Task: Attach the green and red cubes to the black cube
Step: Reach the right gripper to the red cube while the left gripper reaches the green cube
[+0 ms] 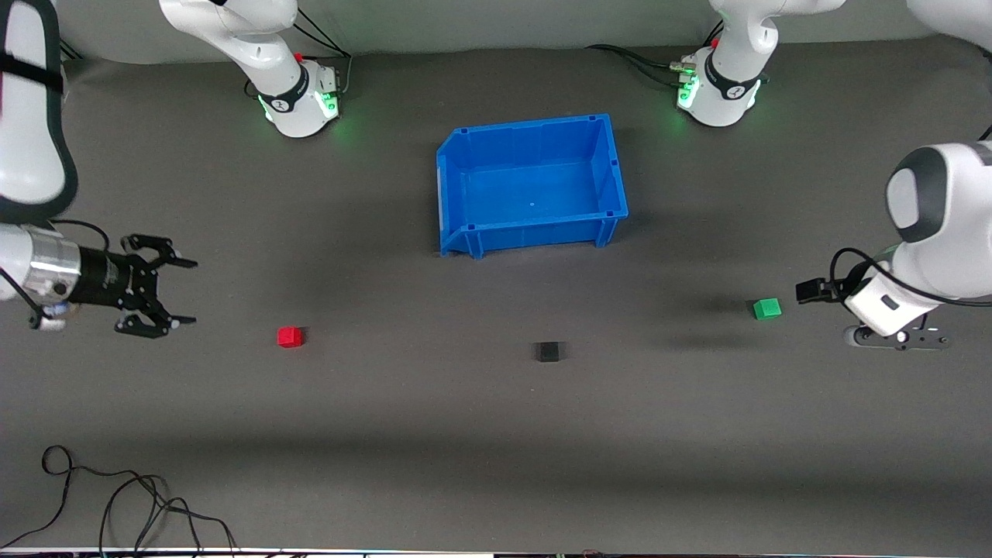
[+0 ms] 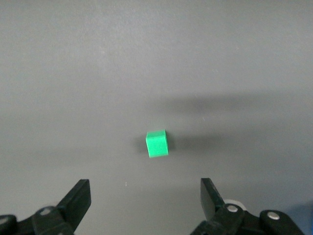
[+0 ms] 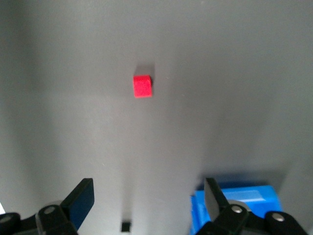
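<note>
My left gripper takes the green cube by its opposite sides next, leaving one side of the green cube free to attach to the black cube [image 1: 549,353].
The red cube [image 1: 290,336] lies on the dark table toward the right arm's end. The black cube [image 1: 549,353] lies mid-table, nearer the front camera than the bin. The green cube [image 1: 767,308] lies toward the left arm's end. My right gripper [image 1: 190,292] is open and empty above the table, short of the red cube, which shows in the right wrist view [image 3: 143,86] ahead of the gripper [image 3: 149,188]. The black cube [image 3: 125,226] shows there too. My left gripper [image 1: 899,339] is open and empty beside the green cube [image 2: 157,144], which lies ahead of the gripper [image 2: 144,188].
An empty blue bin [image 1: 527,128] stands between the two arm bases, farther from the front camera than the cubes; its corner shows in the right wrist view [image 3: 239,203]. Loose black cables [image 1: 116,504] lie at the table's near edge toward the right arm's end.
</note>
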Controlling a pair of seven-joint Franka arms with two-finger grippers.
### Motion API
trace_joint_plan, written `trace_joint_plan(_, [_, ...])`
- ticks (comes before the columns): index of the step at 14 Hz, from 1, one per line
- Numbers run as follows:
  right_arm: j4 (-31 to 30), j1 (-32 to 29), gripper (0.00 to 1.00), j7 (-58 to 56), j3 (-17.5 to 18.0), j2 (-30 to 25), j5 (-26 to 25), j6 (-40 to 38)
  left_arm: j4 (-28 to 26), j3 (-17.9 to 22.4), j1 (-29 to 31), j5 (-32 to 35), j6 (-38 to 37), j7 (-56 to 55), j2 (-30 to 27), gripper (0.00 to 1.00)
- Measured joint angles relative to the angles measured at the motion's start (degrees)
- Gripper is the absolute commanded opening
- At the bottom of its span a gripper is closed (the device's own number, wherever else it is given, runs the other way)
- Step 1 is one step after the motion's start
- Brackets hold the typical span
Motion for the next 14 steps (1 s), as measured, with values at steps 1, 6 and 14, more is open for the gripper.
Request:
trace_joint_plan(1, [-2.3,0.0,1.00,-0.1,-0.1,0.8,1.0,3.8,-2.8,0.0,0.3,0.0,4.2,0.0,0.3,1.00])
trace_joint_plan(6, [-12.5,0.8,1.00,-9.1,0.0,5.2,10.5,18.7,-11.7,0.0,0.8,0.0,20.1,0.0,3.6,1.00])
trace_joint_plan(14, [-13.1,0.8,1.00,-23.4,0.0,16.9,21.2,28.2,-14.2,-0.1,2.1,-2.6,32.9,-0.1,12.1,0.99])
